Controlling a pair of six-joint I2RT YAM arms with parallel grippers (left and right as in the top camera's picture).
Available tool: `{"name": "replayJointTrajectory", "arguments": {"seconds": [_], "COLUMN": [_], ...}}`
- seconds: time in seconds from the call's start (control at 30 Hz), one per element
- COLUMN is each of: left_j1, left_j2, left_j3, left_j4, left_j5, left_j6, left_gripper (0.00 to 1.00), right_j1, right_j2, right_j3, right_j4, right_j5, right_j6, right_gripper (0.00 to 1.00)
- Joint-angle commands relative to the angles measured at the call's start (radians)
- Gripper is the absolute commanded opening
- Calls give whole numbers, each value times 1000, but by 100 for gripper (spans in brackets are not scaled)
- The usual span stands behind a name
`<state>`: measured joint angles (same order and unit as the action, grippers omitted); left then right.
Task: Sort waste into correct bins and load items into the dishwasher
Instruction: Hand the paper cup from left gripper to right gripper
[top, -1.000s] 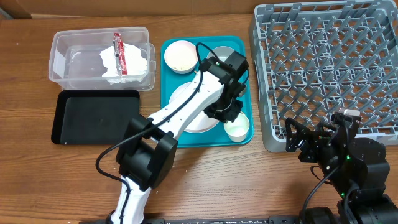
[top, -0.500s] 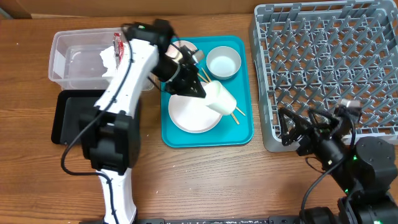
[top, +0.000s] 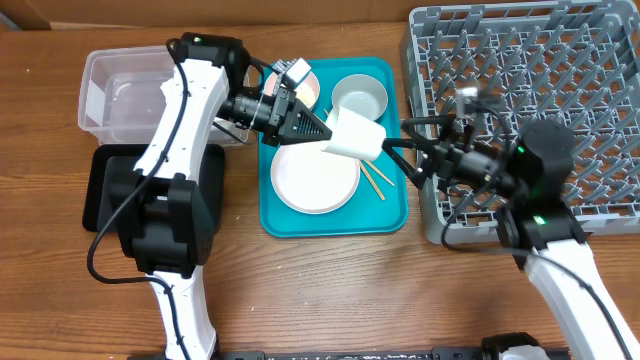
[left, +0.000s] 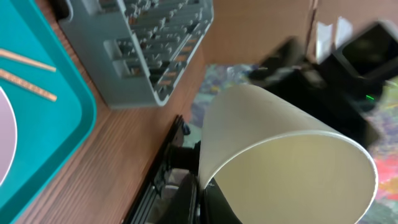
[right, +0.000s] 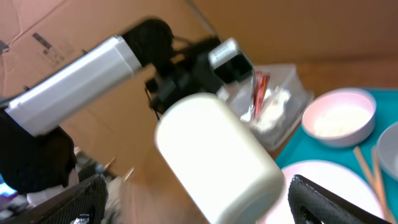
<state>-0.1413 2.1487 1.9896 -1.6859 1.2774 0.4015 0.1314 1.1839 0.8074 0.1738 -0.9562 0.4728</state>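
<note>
My right gripper grips the small white cup around its base (top: 374, 140) (right: 247, 188) next, leaving the cup's rim free to load opening-first into the dish rack.
My left gripper (top: 312, 126) is shut on the rim of the small white cup (top: 355, 136) and holds it on its side above the teal tray; the cup fills the left wrist view (left: 286, 155). My right gripper (top: 400, 150) is open, its fingers either side of the cup's base (right: 217, 162), apart from it. The pale plate (top: 315, 182), a bowl (top: 360, 97) and the chopsticks (top: 376, 180) lie on the tray. A second bowl (right: 339, 115) sits behind my left gripper. The red wrapper (right: 260, 90) and the tissue (right: 273, 107) lie in the clear tub (top: 120, 95).
The teal tray (top: 385, 215) sits mid-table. The black tray (top: 105, 190) lies in front of the tub, under my left arm. The grey dish rack (top: 530, 90) stands at the right, with my right arm reaching across its front left corner.
My left gripper has carried the cup from the tray's front right up to mid-tray, on its side. My right arm has swung from the table's front to the cup, fingers open.
</note>
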Motion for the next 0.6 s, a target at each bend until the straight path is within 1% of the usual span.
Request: {"name": "replayJointTrajectory", "arguments": {"seconds": [0.0,0.2,0.33,0.57], "left_j1": [26,17,2,-47], "left_j2": [-23,-23,-23,-23], "left_j3": [16,16,16,16], "left_j4": [-4,-4,-4,-5], "left_j5": [74,85,113,119], "left_j6": [56,56,42,39], "left_gripper": [4,4,4,4], "right_j1": [-3,-2,-2,-2], "right_j2": [88,179,198,203], "right_j3": [-1,-1,-1,-1], "right_j4": [43,161,188,236], "right_j5": [-97,-174,-182,-191], "right_j6": [18,19,18,19], "right_gripper": [95,95,95,96]}}
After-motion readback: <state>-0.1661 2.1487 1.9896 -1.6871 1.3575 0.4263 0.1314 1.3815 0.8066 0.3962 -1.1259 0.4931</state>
